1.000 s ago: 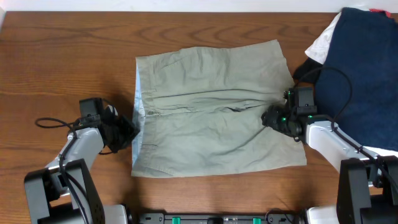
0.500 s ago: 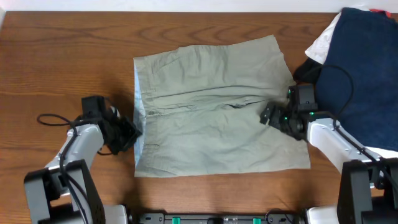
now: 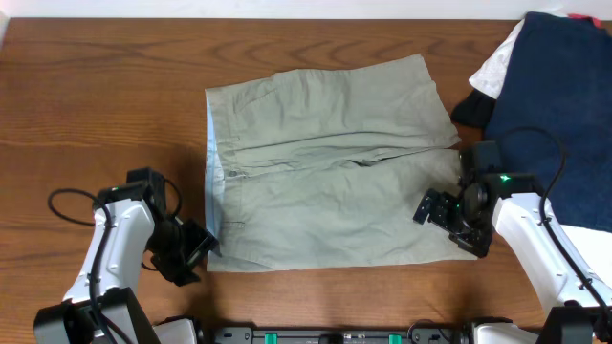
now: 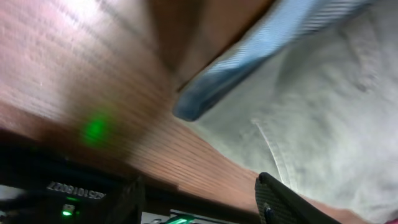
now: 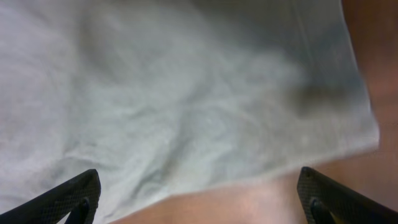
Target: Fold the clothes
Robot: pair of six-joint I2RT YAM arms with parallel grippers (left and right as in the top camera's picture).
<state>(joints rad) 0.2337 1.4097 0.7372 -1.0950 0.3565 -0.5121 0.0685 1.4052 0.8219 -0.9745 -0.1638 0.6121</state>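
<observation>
The left gripper takes hold of the khaki shorts (image 3: 325, 186) by the front corner of the blue-lined waistband (image 3: 214, 256) next, to fold the near leg over the other.
The clothes, khaki shorts (image 3: 325, 186), lie spread flat on the wooden table (image 3: 105, 105). Their waistband with pale blue lining (image 3: 211, 162) is on the left. My left gripper (image 3: 198, 250) hovers just off the shorts' front left corner and is open and empty. In the blurred left wrist view the blue lining edge (image 4: 249, 62) and khaki cloth (image 4: 336, 118) lie ahead of the left gripper (image 4: 205, 208). My right gripper (image 3: 448, 225) stands wide open over the shorts' front right hem. In the right wrist view the hem (image 5: 261, 174) and bare wood show between the right gripper's (image 5: 199, 202) fingers (image 5: 71, 199).
A large navy garment (image 3: 559, 115) with a white one (image 3: 497, 67) under it is heaped at the back right, close behind the right arm. A black cable (image 3: 72, 201) loops beside the left arm. The table's front edge is just below both grippers.
Both grippers have opened and let go of the shorts. Both arms have drawn back toward the table's front edge, the left to the waistband corner, the right to the hem corner.
</observation>
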